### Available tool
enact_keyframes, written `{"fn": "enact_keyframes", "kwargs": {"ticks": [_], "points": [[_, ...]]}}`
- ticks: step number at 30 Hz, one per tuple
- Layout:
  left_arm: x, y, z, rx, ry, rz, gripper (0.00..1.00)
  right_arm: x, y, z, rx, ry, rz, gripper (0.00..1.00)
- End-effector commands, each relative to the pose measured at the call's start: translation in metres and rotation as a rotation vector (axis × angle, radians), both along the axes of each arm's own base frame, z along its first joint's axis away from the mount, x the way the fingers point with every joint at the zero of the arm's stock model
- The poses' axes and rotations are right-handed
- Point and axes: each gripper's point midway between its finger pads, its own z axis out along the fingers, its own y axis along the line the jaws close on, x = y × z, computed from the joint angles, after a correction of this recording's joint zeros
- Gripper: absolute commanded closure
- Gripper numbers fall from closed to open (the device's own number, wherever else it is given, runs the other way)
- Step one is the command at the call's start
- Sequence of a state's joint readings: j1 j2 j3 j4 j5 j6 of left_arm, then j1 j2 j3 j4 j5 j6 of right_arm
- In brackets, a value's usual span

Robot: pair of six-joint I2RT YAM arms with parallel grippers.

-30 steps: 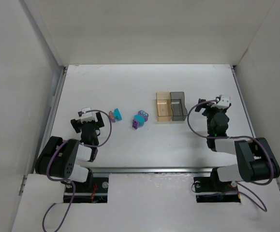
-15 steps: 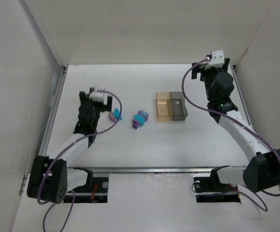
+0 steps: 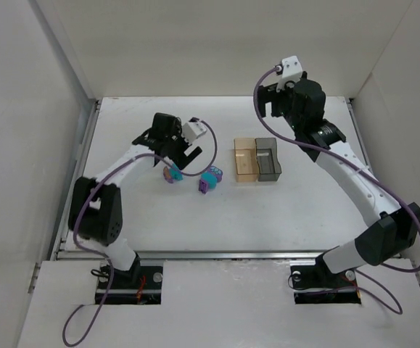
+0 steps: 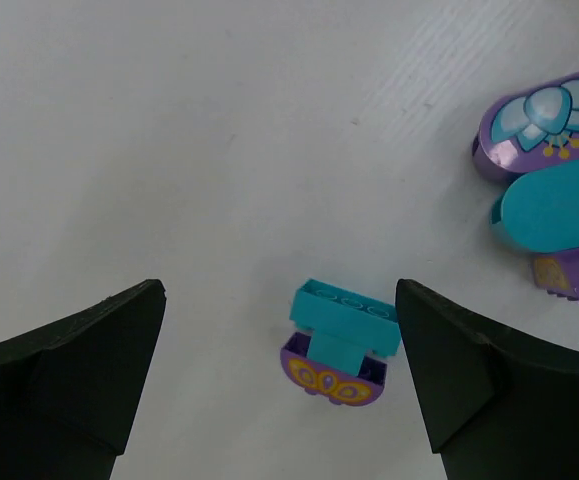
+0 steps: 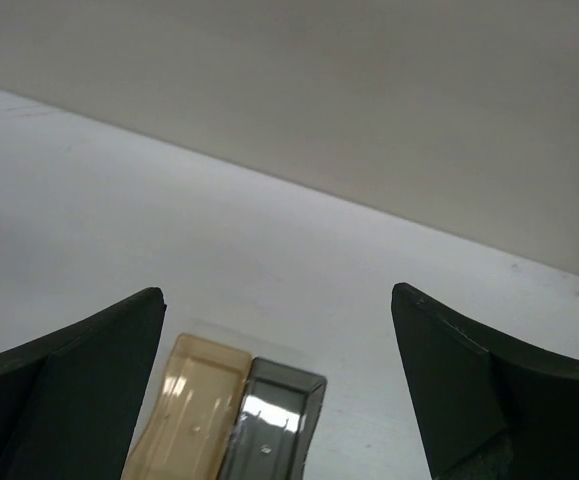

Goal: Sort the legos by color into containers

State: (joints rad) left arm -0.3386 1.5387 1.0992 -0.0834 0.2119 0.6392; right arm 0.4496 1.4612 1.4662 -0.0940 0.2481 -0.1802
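Observation:
I should grab across the purple half-round piece and the outer teal brick with my left gripper, so the middle sides stay free for the handover to my right gripper.
A teal brick stuck on a purple half-round piece (image 4: 341,342) (image 3: 172,174) lies on the table. My left gripper (image 4: 277,296) (image 3: 175,155) hovers over it, open, with the piece between its fingers and nearer the right one. A cluster of purple and teal legos (image 4: 549,205) (image 3: 210,179) lies to its right. The amber container (image 3: 244,160) (image 5: 194,410) and the smoky grey container (image 3: 268,159) (image 5: 269,425) stand side by side, touching, with no lego visible inside. My right gripper (image 3: 271,101) (image 5: 277,296) hangs high behind them, open and empty.
White walls enclose the table at the back and on both sides. A metal rail (image 3: 79,167) runs along the left edge. The right arm's forearm (image 3: 347,170) stretches over the table's right side.
Both arms have unfolded from near their bases. The left gripper has reached forward and right over the small teal-and-purple piece. The right gripper has risen and swung left toward the back.

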Motion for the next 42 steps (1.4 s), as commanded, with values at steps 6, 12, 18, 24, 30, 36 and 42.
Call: {"fn": "enact_keyframes", "kwargs": {"ticks": [6,12,18,24,30,36,42], "points": [[0.010,-0.013,-0.035,0.001,0.421,0.008,0.01,-0.023,0.037,-0.042,0.194,0.250,0.261,0.00],[0.018,0.010,-0.050,-0.050,0.458,0.397,0.01,-0.024,0.038,-0.056,0.240,0.309,0.234,0.00],[-0.004,0.046,-0.061,-0.057,0.503,0.654,0.01,-0.022,0.043,-0.074,0.292,0.379,0.220,0.00],[-0.030,0.053,-0.076,-0.052,0.566,0.721,0.01,-0.023,0.054,-0.084,0.326,0.431,0.251,0.00],[-0.040,0.048,-0.085,-0.082,0.646,0.746,0.01,-0.028,0.063,-0.091,0.332,0.452,0.274,0.00],[-0.058,0.045,-0.101,-0.089,0.745,0.740,0.01,-0.028,0.059,-0.098,0.324,0.465,0.248,0.00],[-0.060,0.046,-0.104,-0.082,0.746,0.732,0.09,-0.030,0.059,-0.096,0.326,0.456,0.250,0.00]]}}
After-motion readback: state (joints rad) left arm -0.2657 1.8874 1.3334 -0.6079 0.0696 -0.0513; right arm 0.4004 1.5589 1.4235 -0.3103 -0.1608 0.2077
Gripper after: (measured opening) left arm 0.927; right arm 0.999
